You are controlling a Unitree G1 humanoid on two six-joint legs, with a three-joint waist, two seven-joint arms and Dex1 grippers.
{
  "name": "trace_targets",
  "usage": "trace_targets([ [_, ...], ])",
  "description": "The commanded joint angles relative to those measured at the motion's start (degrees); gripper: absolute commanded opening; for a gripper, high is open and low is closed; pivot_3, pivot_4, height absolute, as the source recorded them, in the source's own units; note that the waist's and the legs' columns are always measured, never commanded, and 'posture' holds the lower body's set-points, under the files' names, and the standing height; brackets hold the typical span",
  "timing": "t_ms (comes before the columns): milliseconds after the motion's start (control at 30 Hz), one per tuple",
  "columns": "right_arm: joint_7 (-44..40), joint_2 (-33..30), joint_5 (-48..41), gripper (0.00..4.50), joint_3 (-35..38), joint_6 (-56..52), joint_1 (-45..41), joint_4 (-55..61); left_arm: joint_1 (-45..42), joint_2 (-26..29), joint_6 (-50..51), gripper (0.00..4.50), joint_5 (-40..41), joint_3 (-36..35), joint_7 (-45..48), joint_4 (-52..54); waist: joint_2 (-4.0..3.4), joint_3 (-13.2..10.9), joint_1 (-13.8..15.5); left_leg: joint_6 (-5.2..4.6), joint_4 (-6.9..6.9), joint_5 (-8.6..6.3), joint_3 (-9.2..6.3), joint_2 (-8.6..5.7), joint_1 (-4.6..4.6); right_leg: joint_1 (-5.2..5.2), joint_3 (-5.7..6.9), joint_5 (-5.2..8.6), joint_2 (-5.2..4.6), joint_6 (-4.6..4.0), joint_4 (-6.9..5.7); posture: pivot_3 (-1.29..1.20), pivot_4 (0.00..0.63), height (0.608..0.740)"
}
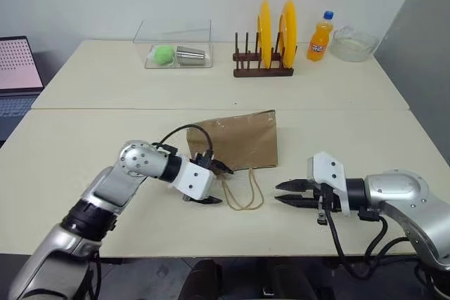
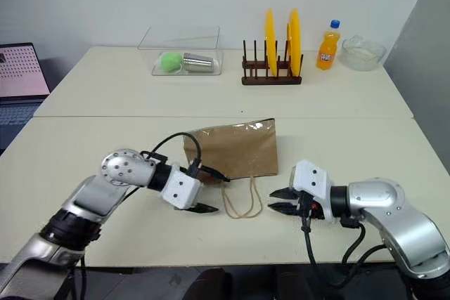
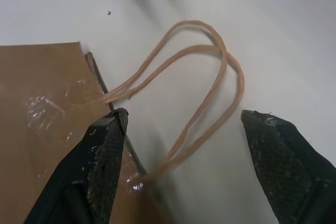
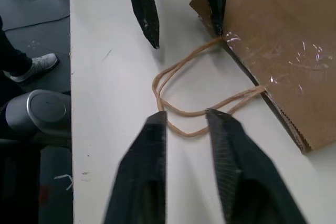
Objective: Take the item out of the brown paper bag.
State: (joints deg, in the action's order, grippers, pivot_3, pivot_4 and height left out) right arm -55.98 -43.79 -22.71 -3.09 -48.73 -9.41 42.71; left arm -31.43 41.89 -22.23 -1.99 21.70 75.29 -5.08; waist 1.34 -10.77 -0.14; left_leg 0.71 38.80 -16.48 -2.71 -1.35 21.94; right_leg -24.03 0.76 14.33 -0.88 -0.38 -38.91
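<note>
My left gripper grabs its upper rope handle (image 1: 243, 208) next, which loops free past the bag's opening, since the paper bag (image 1: 242, 142) lies flat and wide.
The brown paper bag (image 1: 242, 142) lies flat on the table, with its mouth and tan rope handles (image 1: 243, 193) facing me. The item is hidden. My left gripper (image 1: 219, 186) is open at the left corner of the bag's mouth. In the left wrist view one of its fingers (image 3: 107, 150) rests by the bag's edge while the handles loop between the two. My right gripper (image 1: 279, 193) hovers just right of the handles, open by a narrow gap, pointing at them. In the right wrist view the handle loops (image 4: 181, 103) lie just ahead of its fingertips, and nothing is between them.
At the back of the far table stand a clear box (image 1: 176, 50) with a green ball and a metal cup, a wooden rack with yellow plates (image 1: 264, 54), an orange soda bottle (image 1: 320, 36) and a glass bowl (image 1: 354, 43). A laptop (image 1: 17, 75) sits far left.
</note>
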Motion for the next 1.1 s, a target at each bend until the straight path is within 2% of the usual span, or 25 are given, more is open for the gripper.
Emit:
trace_targets([
  [33,2.03,-1.29,-1.88,2.22,0.95,-0.81,0.92,3.91,-2.72,-2.17,-5.17,3.65,-2.29,0.96,-1.82,-3.40,0.01,0.00,0.08,0.00,0.00,0.00,-0.01,0.00,0.00,0.01,0.01,0.00,0.00,0.01,0.01,0.00,0.150,0.740],
  [233,5.02,-2.02,-4.32,2.22,0.93,-2.50,1.96,6.25,-5.14,-5.73,-10.89,3.65,-6.07,2.73,-4.43,-8.72,0.03,0.02,0.01,0.00,0.02,0.00,-0.03,-0.01,0.00,0.03,0.01,0.01,0.01,0.06,0.02,0.00,0.150,0.740],
  [633,7.42,-4.45,-7.60,2.22,2.20,-2.60,2.35,6.13,-5.29,-6.15,-15.63,3.65,-7.17,4.10,-5.18,-11.89,0.03,0.02,0.00,0.00,0.02,0.00,-0.06,-0.01,-0.01,0.05,0.02,0.00,0.03,0.07,0.02,0.00,0.150,0.740],
  [733,7.80,-4.86,-7.87,2.26,1.92,-2.15,2.46,5.94,-5.15,-6.87,-15.87,3.06,-7.33,4.76,-5.44,-12.40,0.04,0.02,0.02,0.00,0.02,0.00,-0.06,-0.01,-0.02,0.07,0.02,0.00,0.03,0.07,0.02,0.00,0.150,0.740],
  [900,8.68,-4.89,-7.91,2.26,1.66,-1.21,2.44,5.65,-5.38,-7.57,-15.60,1.53,-6.89,5.18,-5.41,-12.77,0.05,0.03,0.03,0.00,0.04,0.00,-0.06,-0.01,-0.02,0.10,0.03,0.00,0.03,0.08,0.04,0.00,0.150,0.740],
  [1000,9.32,-5.10,-6.16,2.26,1.10,0.96,2.23,5.04,-5.00,-8.21,-11.76,0.66,-3.69,3.58,-5.31,-11.28,0.05,0.03,0.01,0.00,0.04,0.00,-0.06,-0.01,-0.03,0.10,0.03,0.00,0.04,0.08,0.04,0.00,0.150,0.740],
  [1067,9.49,-5.23,-5.19,2.26,0.59,2.49,2.36,4.73,-4.08,-8.77,-5.02,0.04,0.50,1.49,-5.25,-9.08,0.05,0.03,-0.01,-0.01,0.05,0.00,-0.07,-0.01,-0.02,0.10,0.03,0.00,0.04,0.09,0.04,0.00,0.150,0.740],
  [1100,9.47,-5.24,-4.06,2.26,0.00,4.10,2.52,4.58,-3.95,-8.89,-1.76,0.02,2.34,0.25,-5.52,-8.08,0.05,0.03,-0.02,-0.01,0.05,0.00,-0.07,-0.01,-0.03,0.10,0.03,0.00,0.04,0.09,0.03,0.00,0.150,0.740],
])
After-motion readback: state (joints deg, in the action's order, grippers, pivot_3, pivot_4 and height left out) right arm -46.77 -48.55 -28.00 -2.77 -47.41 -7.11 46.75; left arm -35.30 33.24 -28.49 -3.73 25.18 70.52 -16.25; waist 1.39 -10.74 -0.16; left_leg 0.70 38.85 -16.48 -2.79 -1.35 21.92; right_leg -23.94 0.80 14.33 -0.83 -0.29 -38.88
